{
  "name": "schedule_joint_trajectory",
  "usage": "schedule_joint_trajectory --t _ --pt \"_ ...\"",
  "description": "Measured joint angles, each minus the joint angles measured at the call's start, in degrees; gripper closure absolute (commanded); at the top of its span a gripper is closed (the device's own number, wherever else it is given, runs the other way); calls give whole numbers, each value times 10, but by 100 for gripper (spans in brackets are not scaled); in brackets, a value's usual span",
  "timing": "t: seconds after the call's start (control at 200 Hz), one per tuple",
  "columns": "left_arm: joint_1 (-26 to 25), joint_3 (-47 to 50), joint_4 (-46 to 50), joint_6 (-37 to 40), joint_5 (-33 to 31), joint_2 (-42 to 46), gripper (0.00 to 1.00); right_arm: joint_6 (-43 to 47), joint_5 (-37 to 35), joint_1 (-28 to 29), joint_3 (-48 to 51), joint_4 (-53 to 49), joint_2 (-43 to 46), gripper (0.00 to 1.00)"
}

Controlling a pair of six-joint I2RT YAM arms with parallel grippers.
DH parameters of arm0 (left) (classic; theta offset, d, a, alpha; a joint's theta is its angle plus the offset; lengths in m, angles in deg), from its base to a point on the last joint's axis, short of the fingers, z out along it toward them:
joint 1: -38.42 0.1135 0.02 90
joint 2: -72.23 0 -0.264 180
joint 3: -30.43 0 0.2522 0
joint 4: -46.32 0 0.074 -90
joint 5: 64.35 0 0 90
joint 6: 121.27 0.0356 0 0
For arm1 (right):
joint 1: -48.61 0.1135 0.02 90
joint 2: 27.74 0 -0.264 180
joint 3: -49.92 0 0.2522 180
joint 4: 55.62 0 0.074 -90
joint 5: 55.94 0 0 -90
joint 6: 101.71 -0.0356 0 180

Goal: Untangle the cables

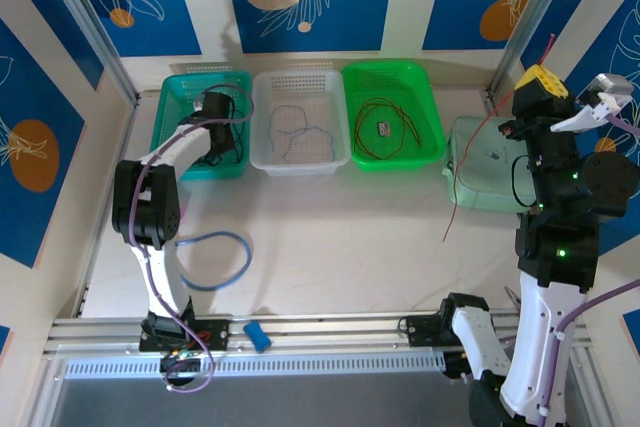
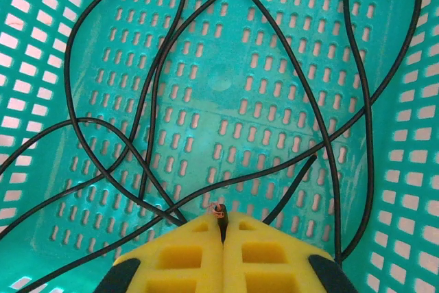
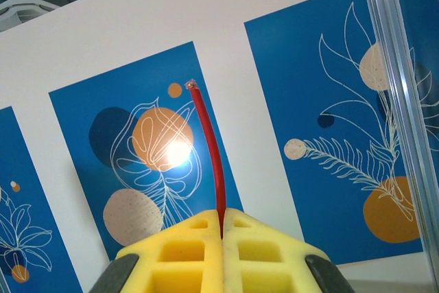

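My left gripper should open; the black cable's bare end is close above the basket's bottom, so the black cable would stay in the teal basket [image 1: 178, 97].
My left gripper [image 1: 214, 107] reaches into the teal basket [image 1: 178, 97]. It is shut [image 2: 223, 224] on the bare end of a thin black cable [image 2: 219, 211], whose loops cross one another over the basket floor [image 2: 226, 80]. High at the right, my right gripper [image 1: 543, 80] is shut [image 3: 221, 217] on a thin red cable [image 3: 209, 142]. A short end of it sticks up past the fingers, and the rest hangs down to the table [image 1: 452, 209]. A pale grey-blue cable [image 1: 300, 133] lies in the white basket and a brown-orange one [image 1: 385, 117] in the green basket.
The white basket [image 1: 262, 127] and green basket [image 1: 425, 107] stand in a row beside the teal one at the back. A pale green tray [image 1: 480, 182] sits at the right. A thick light-blue hose loop [image 1: 240, 259] lies front left, with a small blue object [image 1: 258, 336] on the rail.
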Motion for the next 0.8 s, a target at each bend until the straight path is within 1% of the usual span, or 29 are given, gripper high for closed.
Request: schedule_joint_trajectory --t 0.05,0.085,0.105,0.12,0.13,0.16,0.175,0.195,0.215,0.3,0.345,0.48,0.65,0.795 --pt "1 0 0 -3 5 0 100 1 0 1 0 0 0 100" --pt "2 0 1 -4 8 0 95 2 0 1 0 0 0 100" --pt "2 0 2 -6 9 0 90 2 0 1 0 0 0 100" --pt "2 0 3 -6 9 0 86 2 0 1 0 0 0 100" --pt "2 0 4 -7 9 0 79 2 0 1 0 0 0 100" --pt "3 0 5 -7 9 0 52 2 0 1 0 0 0 100" --pt "3 0 5 -9 9 0 44 2 0 1 0 0 0 100" --pt "3 0 5 -8 9 1 37 2 0 1 0 0 0 100" --pt "3 0 5 -11 9 1 33 2 0 1 0 0 0 100" --pt "3 3 3 -19 8 12 21 2 0 1 0 0 0 100" --pt "3 5 4 -21 5 23 19 2 0 1 0 0 0 100" --pt "3 6 -1 -20 -1 70 17 1 0 1 0 1 0 100" --pt "3 6 -11 -18 -4 119 16 -3 5 2 0 2 -1 100" --pt "-10 12 -18 -17 -4 162 16 -18 13 6 -4 10 -17 100"
